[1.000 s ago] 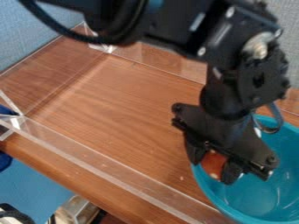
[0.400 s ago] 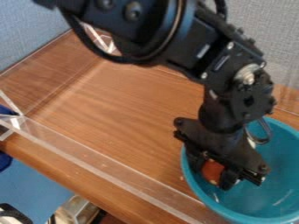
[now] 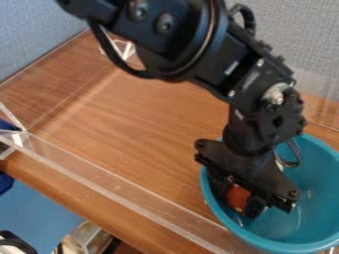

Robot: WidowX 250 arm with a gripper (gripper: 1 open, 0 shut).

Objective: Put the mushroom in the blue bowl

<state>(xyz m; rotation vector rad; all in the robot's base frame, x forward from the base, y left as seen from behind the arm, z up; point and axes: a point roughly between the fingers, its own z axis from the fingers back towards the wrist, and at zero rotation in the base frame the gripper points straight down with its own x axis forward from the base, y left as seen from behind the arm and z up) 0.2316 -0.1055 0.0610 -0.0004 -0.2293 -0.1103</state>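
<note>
The mushroom is low inside the blue bowl's rim, so it's time for my gripper to let go of it.
The blue bowl [image 3: 307,223] sits at the lower right of the wooden table, its rim partly hidden by the black arm. My gripper [image 3: 251,197] points steeply down inside the bowl, low over its left half. It is shut on the mushroom [image 3: 240,195], of which only a small orange-brown patch shows between the dark fingers. The stem is hidden.
The wooden table [image 3: 119,109] stretches to the left of the bowl. A clear plastic wall [image 3: 106,187] runs along its front edge, and another stands at the back [image 3: 172,62]. The black arm [image 3: 185,45] reaches in from the top.
The gripper has come down into the bowl with the mushroom, and the arm has swung a little leftward in view. The grip stays shut.
</note>
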